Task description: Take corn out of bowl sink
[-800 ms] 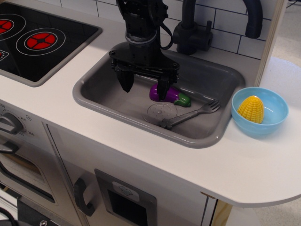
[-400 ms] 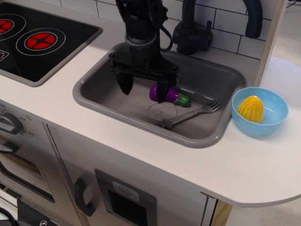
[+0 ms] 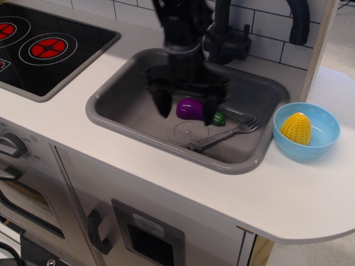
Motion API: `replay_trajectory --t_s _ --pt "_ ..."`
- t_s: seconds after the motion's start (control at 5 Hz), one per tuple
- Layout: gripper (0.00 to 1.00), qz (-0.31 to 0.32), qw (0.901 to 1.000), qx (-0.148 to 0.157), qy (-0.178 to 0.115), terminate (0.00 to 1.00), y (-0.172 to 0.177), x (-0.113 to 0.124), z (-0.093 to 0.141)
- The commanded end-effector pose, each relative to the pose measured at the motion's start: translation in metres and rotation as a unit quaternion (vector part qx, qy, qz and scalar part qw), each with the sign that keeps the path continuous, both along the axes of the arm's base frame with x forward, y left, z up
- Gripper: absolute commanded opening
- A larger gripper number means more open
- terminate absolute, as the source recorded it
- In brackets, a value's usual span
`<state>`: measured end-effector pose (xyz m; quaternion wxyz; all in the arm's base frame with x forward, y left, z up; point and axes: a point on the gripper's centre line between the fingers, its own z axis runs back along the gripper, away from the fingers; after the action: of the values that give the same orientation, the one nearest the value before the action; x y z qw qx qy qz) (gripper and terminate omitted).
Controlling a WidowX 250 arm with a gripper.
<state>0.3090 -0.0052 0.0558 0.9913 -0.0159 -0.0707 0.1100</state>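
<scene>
The yellow corn needs to come out of the light blue bowl (image 3: pixel 321 143), so my gripper should next grab the corn by its tapered tip (image 3: pixel 299 119).
The yellow corn (image 3: pixel 296 128) sits upright in the light blue bowl (image 3: pixel 321 143), which stands on the white counter just right of the grey sink (image 3: pixel 119 108). My black gripper (image 3: pixel 187 111) is open and empty above the sink basin, its right finger passing in front of a purple eggplant (image 3: pixel 190 108) with a green cap. The gripper is well left of the bowl and is blurred by motion.
A grey toy fork (image 3: pixel 224 134) lies in the sink by the round drain mark (image 3: pixel 190 133). A black faucet (image 3: pixel 224 36) stands behind the sink. A black stovetop (image 3: pixel 41 47) with red rings is at the left. The counter's edge curves off at the right.
My gripper has shifted to the right over the sink, toward the bowl side, still open. The corn, bowl, eggplant and fork have not moved.
</scene>
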Motion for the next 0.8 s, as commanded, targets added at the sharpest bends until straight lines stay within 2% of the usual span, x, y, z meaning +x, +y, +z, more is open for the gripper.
replay_trajectory --t_s 0.0,0.2,0.6 --pt "1.0 0.015 0.9995 -0.025 -0.01 0.0 -0.046 0.005 0.056" --pt "1.0 0.017 0.9994 -0.032 0.001 0.0 -0.073 0.007 0.062" --pt "1.0 0.016 0.9993 -0.034 -0.007 0.0 -0.106 0.017 0.044"
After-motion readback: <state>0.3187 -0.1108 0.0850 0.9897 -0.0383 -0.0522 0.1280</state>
